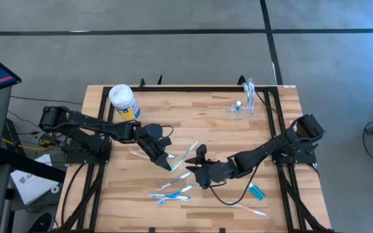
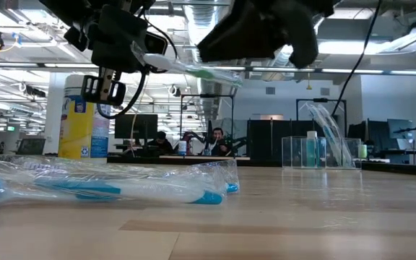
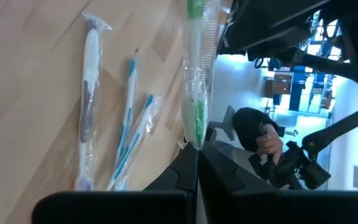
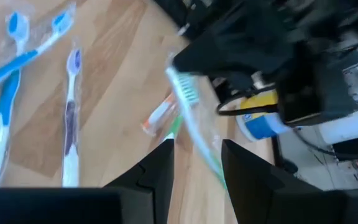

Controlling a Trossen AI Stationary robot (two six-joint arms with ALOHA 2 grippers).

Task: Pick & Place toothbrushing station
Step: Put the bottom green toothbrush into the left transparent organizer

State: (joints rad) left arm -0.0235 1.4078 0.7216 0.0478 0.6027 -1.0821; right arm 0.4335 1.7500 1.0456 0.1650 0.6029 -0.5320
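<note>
The green toothbrush needs to stand in the see-through box [image 1: 238,110], so my right gripper should next grab the toothbrush by its handle [image 1: 186,155] beside the neck.
A green toothbrush in a clear wrapper [image 1: 185,153] hangs above the table's middle, with my left gripper [image 3: 197,167] shut on one end. My right gripper [image 4: 197,163] stands open at the brush's other end [image 4: 211,163], one finger on either side. The toothbrushing station [image 1: 246,102] is a see-through box. It stands on its base at the far right of the table and shows again in the low view [image 2: 310,153], with wrapped brushes sticking out of it. My left gripper pinches the wrapped green toothbrush by its bristle end [image 3: 196,134] between its two fingers. It comes from the table's left, and the brush runs on ahead of the fingers. The brush is lifted clear and nearly level [image 2: 186,69]. My right gripper: I cannot tell whether its fingers touch the brush's handle.
Several wrapped blue and purple toothbrushes [image 1: 172,190] lie on the wood near the front. An orange one [image 4: 157,118] lies under the arms. A teal item [image 1: 258,191] and another brush [image 1: 251,210] lie front right. A white-lidded yellow-and-blue canister [image 1: 123,101] stands at the far left.
</note>
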